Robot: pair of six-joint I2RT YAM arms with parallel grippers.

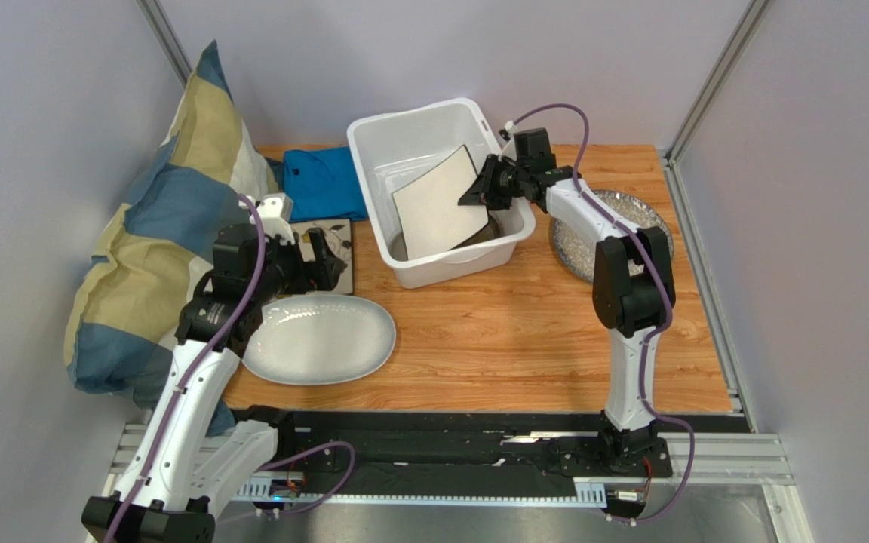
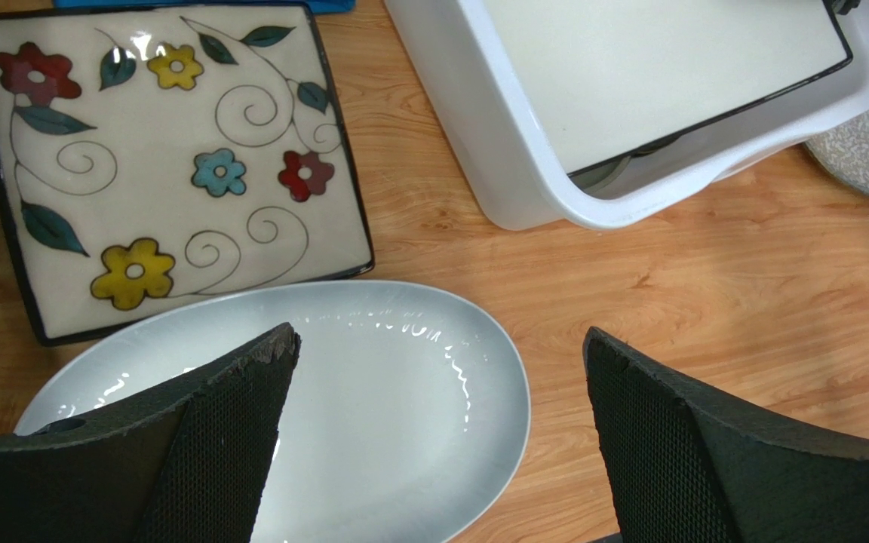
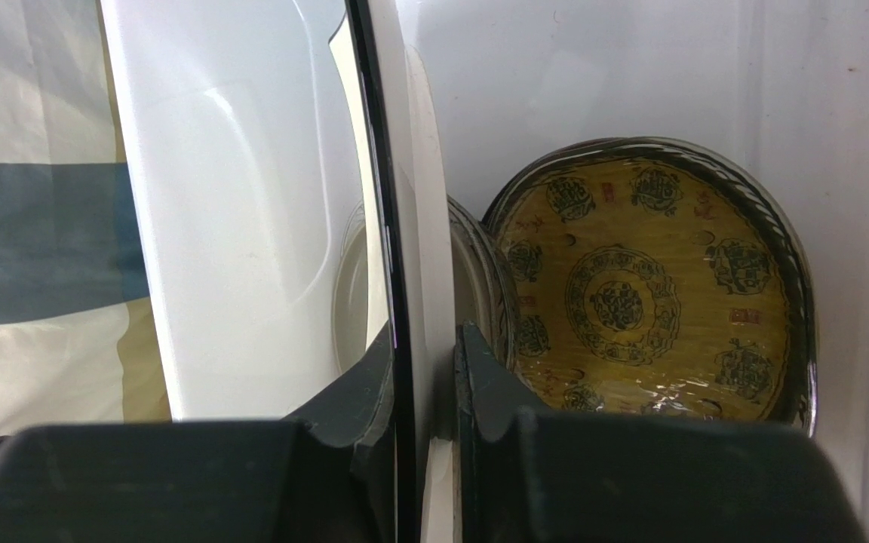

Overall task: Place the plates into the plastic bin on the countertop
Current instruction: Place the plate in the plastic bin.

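The plain white square plate (image 1: 437,205) is tilted within the bin's sides and would end inside the bin, so it is time for my right gripper to open now.
My right gripper (image 1: 482,187) is shut on the edge of the plain white square plate (image 1: 437,205), holding it tilted inside the white plastic bin (image 1: 380,224). In the right wrist view the plate (image 3: 411,170) stands edge-on between my fingers (image 3: 426,373), with a small round patterned plate (image 3: 643,294) lying in the bin behind it. My left gripper (image 1: 317,263) is open above the white oval platter (image 1: 320,337), its fingers (image 2: 224,441) straddling the platter's right end (image 2: 405,419). The floral square plate (image 2: 178,158) lies beyond it. The grey-speckled round plate (image 1: 577,243) sits right of the bin.
A folded blue cloth (image 1: 320,181) lies at the back left of the wood-grain countertop (image 1: 496,328). A blue and yellow checked pillow (image 1: 167,215) leans against the left wall. Grey walls and metal frame posts surround the table.
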